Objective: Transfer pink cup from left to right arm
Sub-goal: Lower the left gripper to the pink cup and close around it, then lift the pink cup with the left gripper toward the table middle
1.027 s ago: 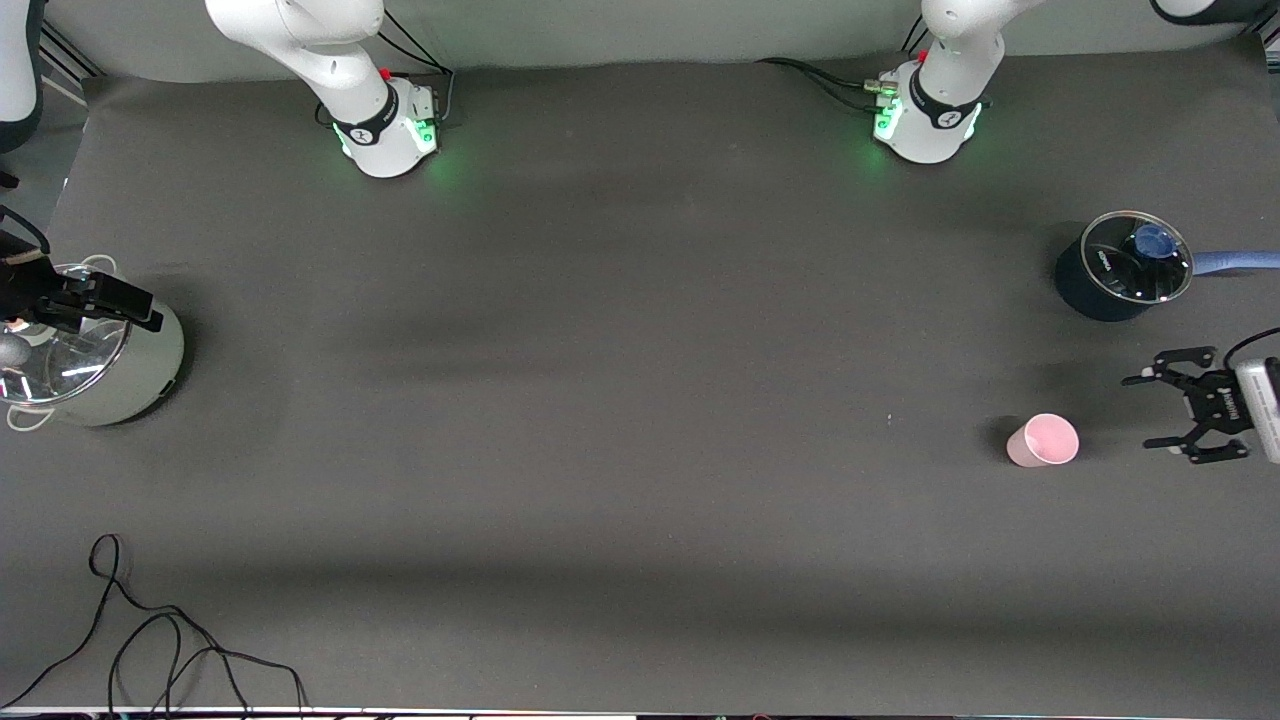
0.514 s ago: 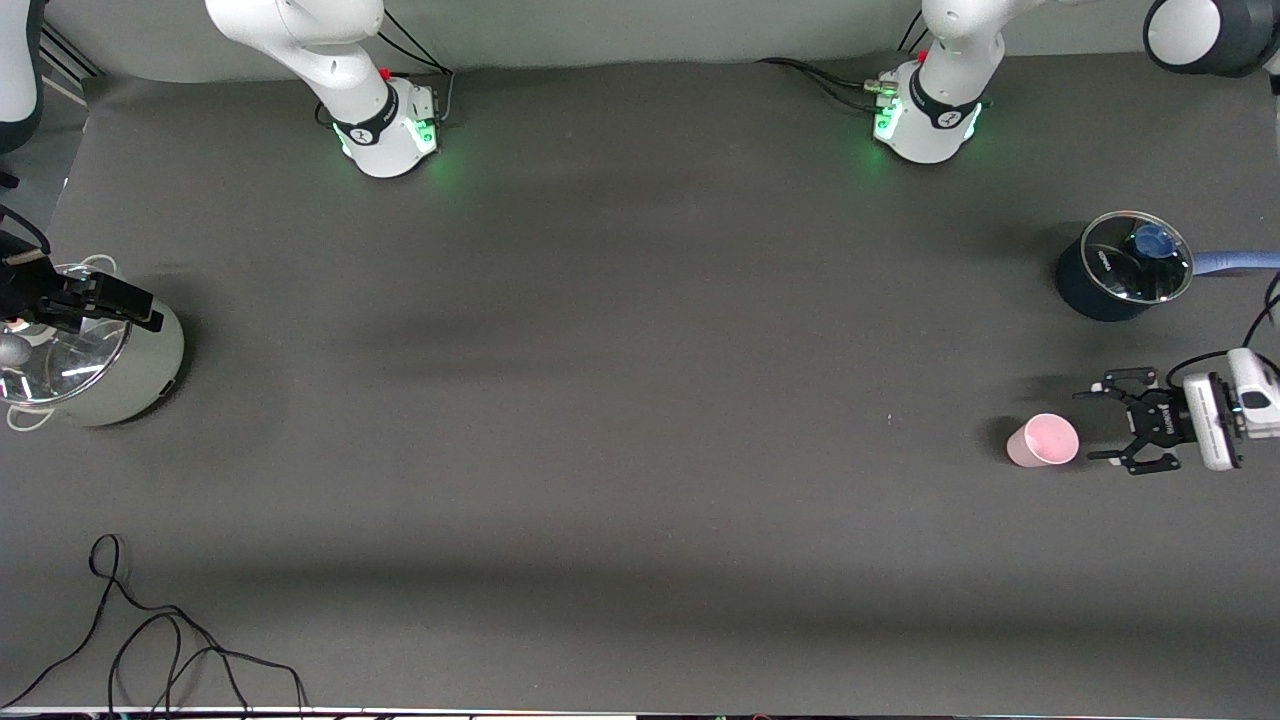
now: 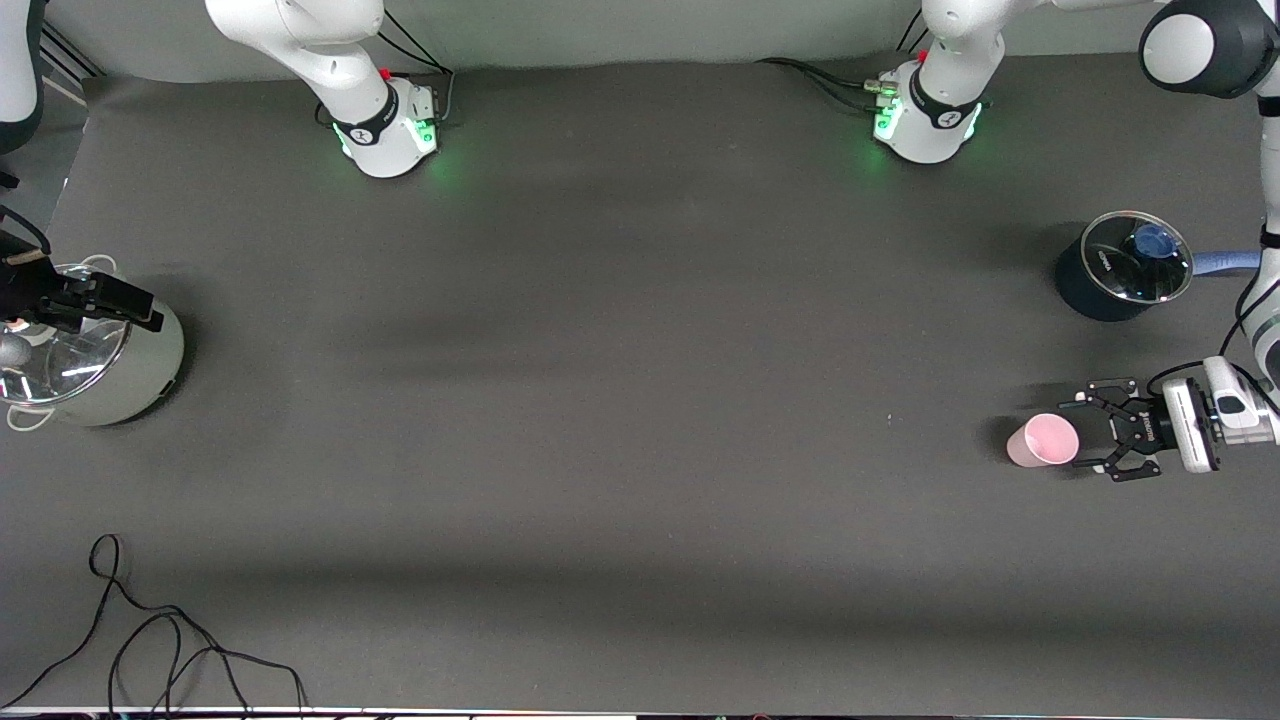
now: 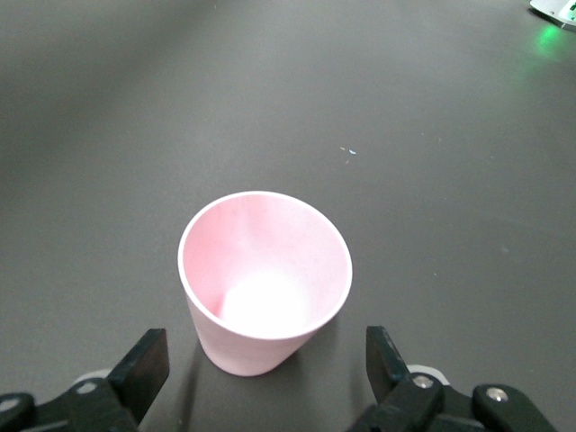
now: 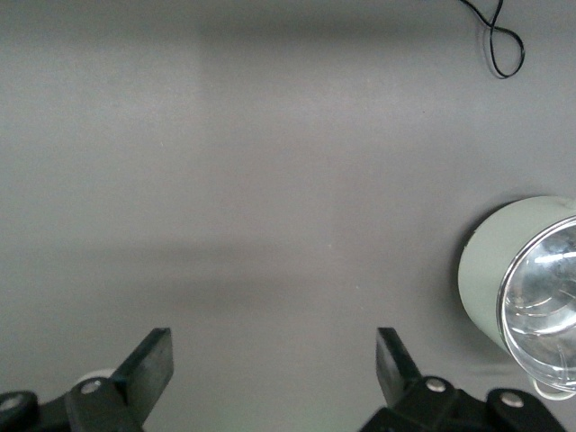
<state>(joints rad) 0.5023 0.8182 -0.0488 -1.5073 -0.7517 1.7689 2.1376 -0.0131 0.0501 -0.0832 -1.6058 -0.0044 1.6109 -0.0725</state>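
My left gripper needs to move about 2 cm toward the cup, in the direction its fingers point, and about 1 cm down before it closes on the cup, because the pink cup's body is still mostly ahead of its open fingers.
The pink cup stands upright on the dark mat near the left arm's end of the table. In the left wrist view the cup shows its open rim, empty. My left gripper is open and low over the mat, right beside the cup on the side toward the left arm's end. Its open fingertips are just short of the cup, not yet around its base, with the left gripper lined up on it. My right gripper waits open and empty over the creamy white pot; in its wrist view the right gripper holds nothing.
A dark blue pot with a glass lid and a blue handle stands farther from the front camera than the cup. The creamy white pot has a glass lid. A black cable lies near the front edge at the right arm's end.
My left gripper has moved in from the left arm's end of the table toward the pink cup, staying open. The cup and the right arm have not moved.
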